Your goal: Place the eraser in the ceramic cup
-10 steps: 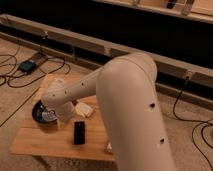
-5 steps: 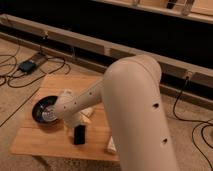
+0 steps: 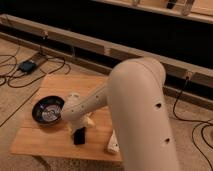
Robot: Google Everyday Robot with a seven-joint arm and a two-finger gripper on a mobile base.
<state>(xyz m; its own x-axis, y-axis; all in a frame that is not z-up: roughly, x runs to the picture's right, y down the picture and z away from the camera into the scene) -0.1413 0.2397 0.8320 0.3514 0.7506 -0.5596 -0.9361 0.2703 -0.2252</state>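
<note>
The small black eraser needs to go into the ceramic cup (image 3: 90,120), so my gripper should next grip the eraser around its block body (image 3: 79,137).
The eraser (image 3: 78,136) is a small black block on the wooden table (image 3: 40,142), near its front edge. My pale arm reaches in from the right, and its wrist ends just above and behind the eraser. The gripper (image 3: 76,125) hangs there, pointing down and mostly hidden by the wrist. It stands open and holds nothing. A small white shape under the forearm, right of the eraser, looks like a cream-coloured sponge or block (image 3: 90,120). The arm covers most of it.
A wide dark bowl (image 3: 47,110) with a patterned inside sits at the table's left. A white bottle (image 3: 112,145) lies near the front right edge. Cables and a power brick (image 3: 27,65) lie on the floor behind the table.
The wrist has swung from over the dark bowl to the right and toward the front. It now sits just above the eraser, which has not moved.
</note>
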